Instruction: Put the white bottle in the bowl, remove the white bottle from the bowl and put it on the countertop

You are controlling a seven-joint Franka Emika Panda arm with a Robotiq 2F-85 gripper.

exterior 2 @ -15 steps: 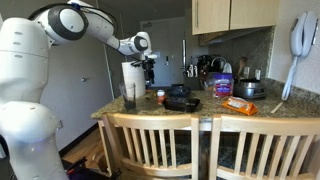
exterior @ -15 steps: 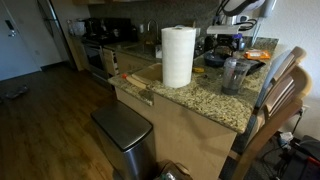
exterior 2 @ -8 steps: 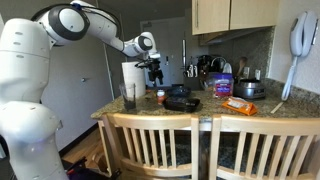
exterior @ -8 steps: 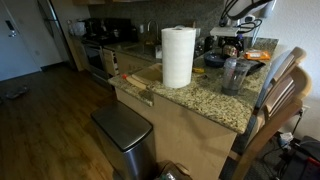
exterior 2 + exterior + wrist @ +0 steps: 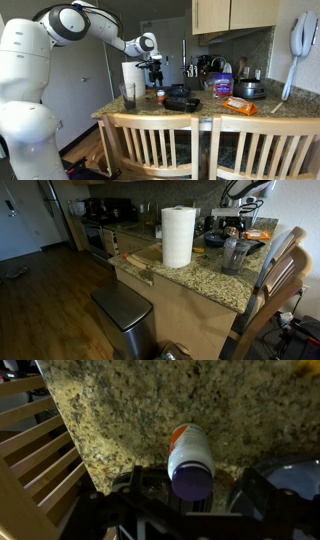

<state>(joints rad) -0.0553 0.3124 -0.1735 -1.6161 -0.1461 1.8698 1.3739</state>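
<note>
The white bottle [image 5: 160, 96] [image 5: 189, 452] has its dark cap below my fingertips, so my fingers would miss the bottle if I closed now. My gripper needs to go lower first and then close on the bottle.
The white bottle [image 5: 189, 452], with an orange band and a dark cap, stands upright on the speckled granite countertop [image 5: 130, 410]. In the wrist view it sits between my two dark fingers, which stand wide apart with clear gaps on both sides. My gripper [image 5: 196, 478] is open and hovers over the bottle without touching it. The dark bluish-grey bowl [image 5: 296, 476] lies just right of the bottle. In an exterior view my gripper [image 5: 155, 69] hangs above the small bottle [image 5: 160, 96], by the paper towel roll.
A big paper towel roll [image 5: 178, 236] and a clear grey tumbler [image 5: 232, 255] stand near the counter's edge. A blue-lidded jar [image 5: 222, 85], an orange packet [image 5: 240, 104] and a kettle sit further along. Wooden chairs [image 5: 160, 145] line the counter's front.
Over the last second my gripper moved sideways and down, away from the paper towel roll, to above the bottle. It has barely moved in the last half second.
</note>
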